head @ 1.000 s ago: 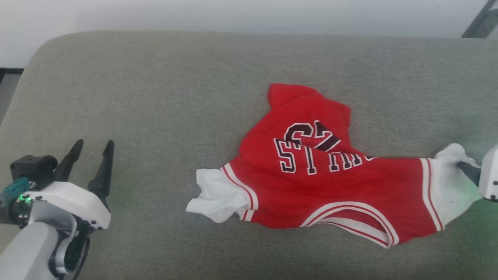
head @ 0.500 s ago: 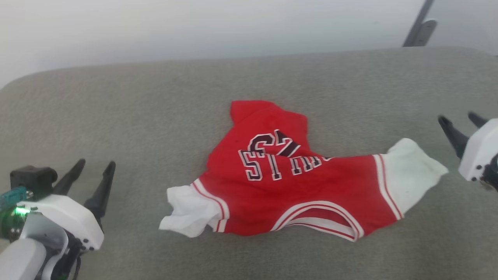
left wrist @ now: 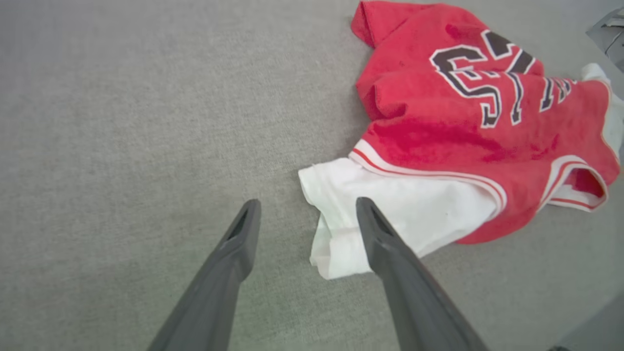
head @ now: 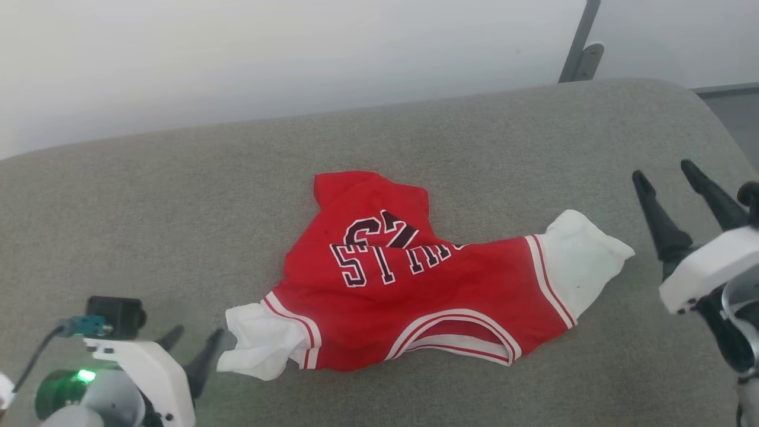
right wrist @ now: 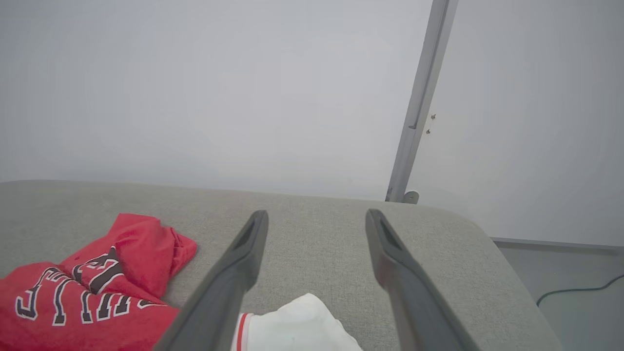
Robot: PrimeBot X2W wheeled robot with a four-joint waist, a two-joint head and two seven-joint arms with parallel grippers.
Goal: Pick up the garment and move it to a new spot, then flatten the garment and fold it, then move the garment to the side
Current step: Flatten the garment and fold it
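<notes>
Next, my left gripper grabs the jersey by the raised white sleeve edge (head: pixel 232 341), since the jersey's red body (head: pixel 420 292) lies slack on the cushion.
The garment (head: pixel 415 296), a red jersey with white sleeves and dark lettering, lies crumpled on the grey cushion, its upper part folded over. My left gripper (head: pixel 195 338) is open just left of the garment's near white sleeve (head: pixel 261 344). In the left wrist view the left gripper (left wrist: pixel 307 202) straddles that sleeve's edge (left wrist: pixel 404 209) from above, and I cannot tell whether it touches. My right gripper (head: pixel 663 170) is open and empty, right of the other white sleeve (head: pixel 578 261) and apart from it. In the right wrist view the right gripper (right wrist: pixel 317 213) points over the bare cushion toward the wall.
The grey cushion (head: pixel 178 207) has a rounded right end (right wrist: pixel 487 253). Beyond it the floor carries a dark cable (right wrist: pixel 575 292). A pale wall with a grey metal post (head: pixel 578 47) stands behind the cushion.
The head camera has turned, shifting the whole picture. My right gripper has drawn away from the right white sleeve, which now lies loose. My left gripper has come closer to the left sleeve.
</notes>
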